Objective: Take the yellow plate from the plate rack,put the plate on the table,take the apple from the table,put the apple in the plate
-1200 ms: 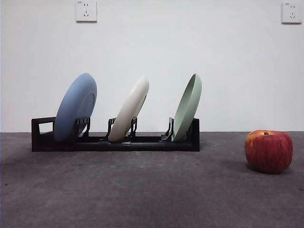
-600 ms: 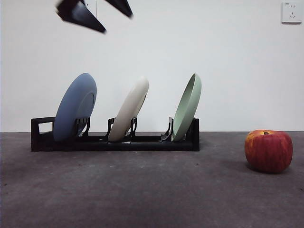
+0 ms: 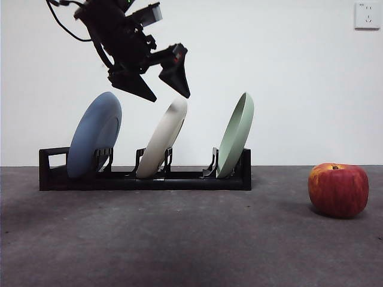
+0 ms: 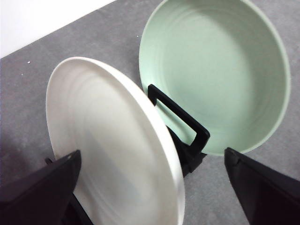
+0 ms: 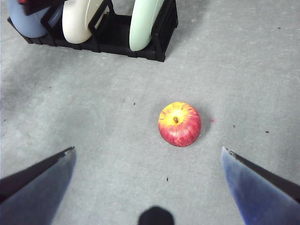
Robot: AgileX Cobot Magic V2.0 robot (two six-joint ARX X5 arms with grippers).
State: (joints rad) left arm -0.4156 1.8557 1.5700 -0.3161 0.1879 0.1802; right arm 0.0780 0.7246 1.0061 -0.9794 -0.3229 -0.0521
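Observation:
My left gripper should next take the yellow plate from the rack and grab it by its top rim (image 3: pixel 178 103), because the rack's black wires enclose the plate's lower edge.
The yellow plate (image 3: pixel 163 139), cream-coloured, leans in the middle slot of the black plate rack (image 3: pixel 143 177) on the table (image 3: pixel 179 239). My left gripper (image 3: pixel 169 95) is open just above the plate's top rim, one jaw on each side. The left wrist view shows the plate (image 4: pixel 108 140) between the open jaws of my left gripper (image 4: pixel 150 187). The red apple (image 3: pixel 338 190) sits on the table at the right. My right gripper (image 5: pixel 147 173) is open, high above the apple (image 5: pixel 180 124). The right wrist view also shows the rack (image 5: pixel 117 35) and the yellow plate (image 5: pixel 79 21).
A blue plate (image 3: pixel 94 134) stands in the rack's left slot and a pale green plate (image 3: pixel 236 135) in the right slot; the green plate (image 4: pixel 215 70) is to the right of the cream one. A white wall stands behind the rack.
My left gripper has come down from the top of the front view to just above the yellow plate's rim. The plates, the rack and the apple have not moved.

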